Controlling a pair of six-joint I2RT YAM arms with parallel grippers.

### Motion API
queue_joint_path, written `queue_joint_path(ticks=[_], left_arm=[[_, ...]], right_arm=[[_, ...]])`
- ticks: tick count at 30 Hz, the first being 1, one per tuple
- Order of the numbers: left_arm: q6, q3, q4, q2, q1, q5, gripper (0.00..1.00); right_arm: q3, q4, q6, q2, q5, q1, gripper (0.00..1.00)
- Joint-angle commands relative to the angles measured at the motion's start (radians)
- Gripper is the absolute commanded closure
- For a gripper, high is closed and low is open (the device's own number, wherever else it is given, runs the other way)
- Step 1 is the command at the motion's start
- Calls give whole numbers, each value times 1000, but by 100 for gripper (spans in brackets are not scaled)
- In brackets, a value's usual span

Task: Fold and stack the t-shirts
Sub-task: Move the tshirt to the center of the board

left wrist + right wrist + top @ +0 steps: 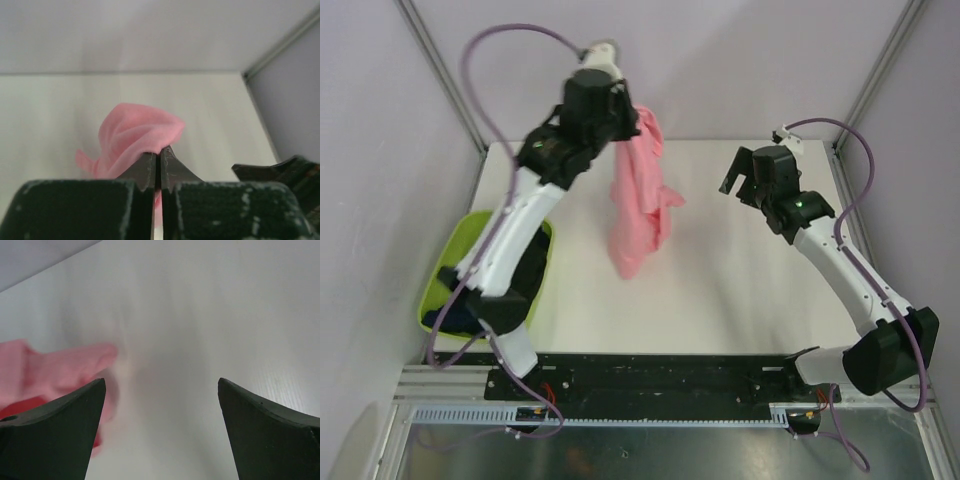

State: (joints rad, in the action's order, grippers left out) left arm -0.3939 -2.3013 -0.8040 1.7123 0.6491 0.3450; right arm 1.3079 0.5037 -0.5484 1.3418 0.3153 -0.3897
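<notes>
My right gripper will grab the pink t-shirt's low end nearest my bases, apart from my left gripper's pinch, to spread the t-shirt for folding.
A salmon-pink t-shirt (638,195) hangs bunched in the air over the middle of the white table, pinched at its top by my left gripper (628,108), which is raised high at the back. From the left wrist the jaws (160,150) are shut on a fold of the pink t-shirt (135,135). My right gripper (742,180) hovers open to the right of the hanging cloth, apart from it. Its wide-set fingers (75,410) frame bare table, with the pink t-shirt (55,370) blurred at the left. Dark t-shirts (525,275) lie in the tub at the left.
A lime-green plastic tub (445,270) stands at the table's left front edge, partly under my left arm. The white table (740,290) is walled by pale panels and metal frame posts at the back corners.
</notes>
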Motion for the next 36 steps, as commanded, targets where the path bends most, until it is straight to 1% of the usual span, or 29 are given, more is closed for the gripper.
queue_joint_path(ticks=[1,3,4,6,8,9,10,11,13,16,20,25,29,32,36], left_arm=[[-45,98,61,175,9,-225,100],[-42,111,77,258,9,-260,99],[-38,111,82,295,9,-276,92],[-34,110,86,350,7,-296,57],[-30,127,88,361,2,-303,20],[-27,144,90,351,0,-299,10],[-21,166,91,332,-4,-294,5],[-19,191,92,305,-11,-293,3],[-23,262,95,234,-36,-296,1],[-29,416,97,91,-80,-295,1],[-45,633,102,-69,-146,-257,1],[-89,871,139,-178,-256,-289,8],[-95,952,168,-210,-305,-323,14],[-90,970,176,-214,-317,-334,17],[-88,979,185,-210,-320,-337,18]], right_arm=[[39,75,-5,-14,88,6,1],[30,89,-4,-1,100,7,1],[24,94,-1,7,99,7,1],[13,105,5,30,93,7,1],[5,117,7,52,77,7,1],[0,121,8,61,66,7,1],[-6,122,7,68,52,3,1],[-14,120,8,73,42,-3,1],[-31,113,10,84,47,-38,1],[-45,107,-1,110,75,-129,1],[-56,61,-32,178,91,-268,2],[-58,-45,-53,294,57,-410,12],[-45,-109,-60,386,44,-488,19],[-34,-136,-58,443,49,-515,24],[-6,-146,-40,500,69,-543,28]])
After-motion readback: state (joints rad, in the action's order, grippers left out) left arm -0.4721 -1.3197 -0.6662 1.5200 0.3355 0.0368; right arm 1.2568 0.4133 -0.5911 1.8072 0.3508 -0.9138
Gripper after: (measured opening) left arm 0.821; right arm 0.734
